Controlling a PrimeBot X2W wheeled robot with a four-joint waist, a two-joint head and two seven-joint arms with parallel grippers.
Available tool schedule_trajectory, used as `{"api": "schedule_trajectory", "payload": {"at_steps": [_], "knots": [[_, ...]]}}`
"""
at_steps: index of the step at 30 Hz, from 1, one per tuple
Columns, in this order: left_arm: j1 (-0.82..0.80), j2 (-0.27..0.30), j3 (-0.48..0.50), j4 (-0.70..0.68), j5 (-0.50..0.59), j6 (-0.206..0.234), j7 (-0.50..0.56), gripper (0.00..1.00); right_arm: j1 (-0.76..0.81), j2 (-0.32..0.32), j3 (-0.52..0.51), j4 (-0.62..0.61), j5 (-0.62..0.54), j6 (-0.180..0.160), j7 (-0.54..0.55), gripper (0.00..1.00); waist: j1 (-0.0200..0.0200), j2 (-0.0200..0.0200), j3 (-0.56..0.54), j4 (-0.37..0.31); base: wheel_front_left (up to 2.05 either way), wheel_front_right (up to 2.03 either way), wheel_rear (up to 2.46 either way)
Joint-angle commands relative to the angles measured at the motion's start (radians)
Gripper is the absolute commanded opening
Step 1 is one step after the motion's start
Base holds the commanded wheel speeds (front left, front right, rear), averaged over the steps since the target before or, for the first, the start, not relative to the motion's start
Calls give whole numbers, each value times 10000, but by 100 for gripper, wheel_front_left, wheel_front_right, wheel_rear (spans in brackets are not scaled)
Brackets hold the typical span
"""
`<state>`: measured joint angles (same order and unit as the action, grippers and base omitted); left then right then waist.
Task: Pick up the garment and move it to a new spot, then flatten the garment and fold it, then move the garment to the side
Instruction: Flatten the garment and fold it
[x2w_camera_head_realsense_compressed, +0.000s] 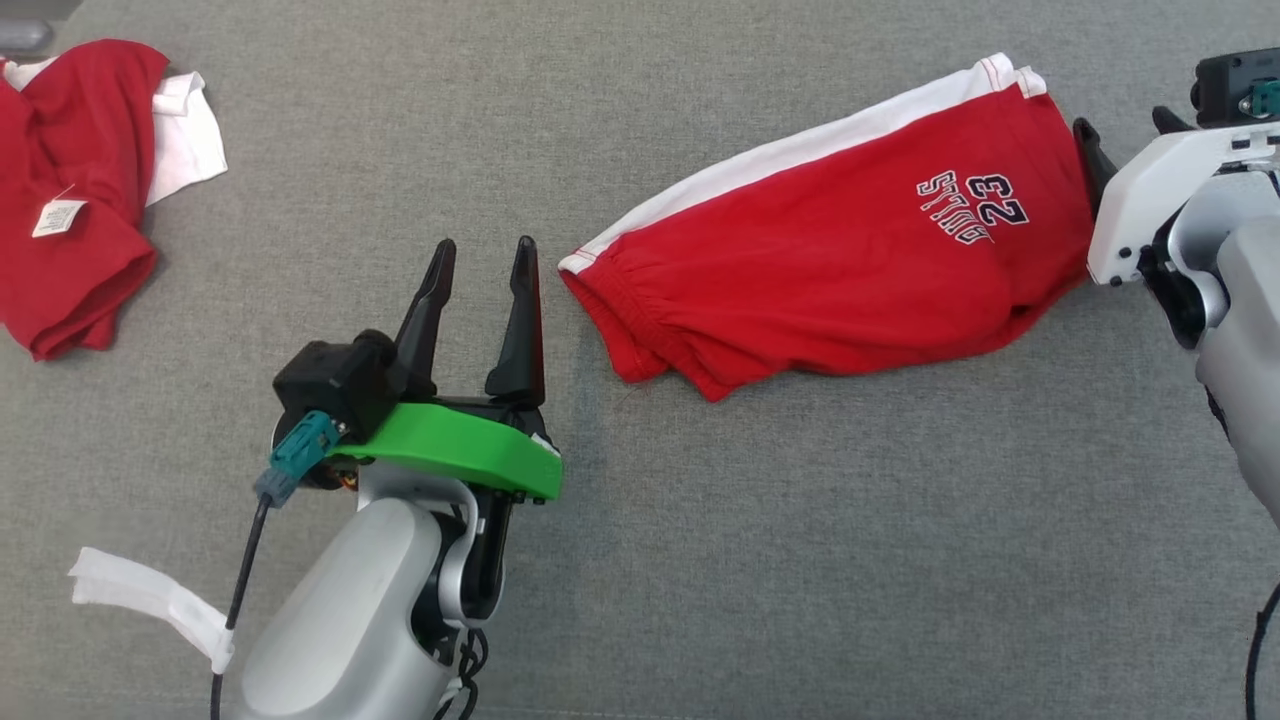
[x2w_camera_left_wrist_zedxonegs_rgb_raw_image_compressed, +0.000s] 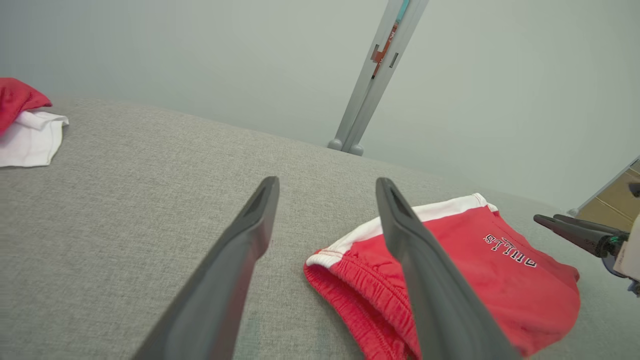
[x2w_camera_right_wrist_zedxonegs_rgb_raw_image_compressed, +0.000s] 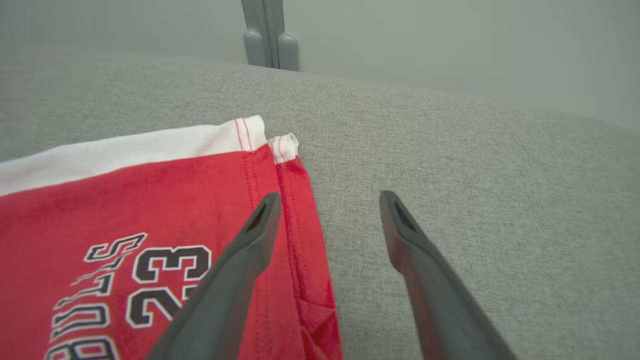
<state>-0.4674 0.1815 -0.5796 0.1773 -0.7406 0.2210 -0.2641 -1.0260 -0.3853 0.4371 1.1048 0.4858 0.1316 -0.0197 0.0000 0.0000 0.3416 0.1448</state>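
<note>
I will next grab the leg hem (x2w_camera_head_realsense_compressed: 1058, 150) beside the BULLS 23 print (x2w_camera_head_realsense_compressed: 972, 204) with my right gripper to fold the shorts.
The garment (x2w_camera_head_realsense_compressed: 840, 270) is a pair of red shorts with a white side stripe and "BULLS 23" print, folded and lying on the grey surface at the centre right. My left gripper (x2w_camera_head_realsense_compressed: 485, 245) stands open just left of its waistband end (x2w_camera_left_wrist_zedxonegs_rgb_raw_image_compressed: 350, 270), holding nothing. My right gripper (x2w_camera_head_realsense_compressed: 1125, 125) is open at the shorts' right end, by the hem (x2w_camera_right_wrist_zedxonegs_rgb_raw_image_compressed: 287, 165), with nothing between its fingers (x2w_camera_right_wrist_zedxonegs_rgb_raw_image_compressed: 250, 240). In the left wrist view the right gripper (x2w_camera_left_wrist_zedxonegs_rgb_raw_image_compressed: 555, 220) shows past the garment's far end.
A second red and white garment (x2w_camera_head_realsense_compressed: 80, 170) lies crumpled at the far left. A strip of white tape (x2w_camera_head_realsense_compressed: 150, 595) lies at the lower left. A grey post (x2w_camera_left_wrist_zedxonegs_rgb_raw_image_compressed: 370, 85) stands beyond the surface's far edge.
</note>
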Motion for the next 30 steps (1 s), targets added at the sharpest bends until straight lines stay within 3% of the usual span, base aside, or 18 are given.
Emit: {"api": "schedule_trajectory", "payload": {"at_steps": [1, 13, 14, 15, 16, 17, 23, 30], "knots": [[209, 146, 144, -69, 188, 58, -3, 100, 247, -138, 121, -110, 291, -18, 255, 100, 0, 0, 29, 131, 0, 0, 0], [989, 54, 1244, -298, 560, -1, -4, 100, 1010, -613, 824, -396, 1873, -15, 1753, 100, 0, 0, 174, 753, 0, 0, 0], [1017, 42, 1293, -299, 582, -20, -4, 100, 1043, -621, 889, -402, 1923, -15, 1802, 77, 0, 0, 158, 767, 0, 0, 0], [1054, 31, 1354, -293, 623, -50, -4, 100, 1073, -637, 950, -417, 1987, -13, 1844, 38, 0, 0, 135, 774, 0, 0, 0], [1089, 25, 1397, -277, 663, -70, -4, 100, 1106, -635, 1013, -425, 2017, -10, 1853, 29, 0, 0, 107, 769, 0, 0, 0], [1129, 23, 1431, -257, 691, -82, -4, 100, 1128, -632, 1098, -426, 2054, -10, 1838, 0, 0, 0, 69, 748, 0, 0, 0], [1085, 32, 1495, -133, 923, -267, -4, 100, 1111, -558, 1182, -248, 2111, -19, 1126, 0, 0, 0, -176, 426, 0, 0, 0], [1210, 51, 1590, 135, 1167, -407, -4, 100, 1752, -239, 797, -215, 2577, -19, -448, 0, 0, 0, -730, -282, 0, 0, 0]]}}
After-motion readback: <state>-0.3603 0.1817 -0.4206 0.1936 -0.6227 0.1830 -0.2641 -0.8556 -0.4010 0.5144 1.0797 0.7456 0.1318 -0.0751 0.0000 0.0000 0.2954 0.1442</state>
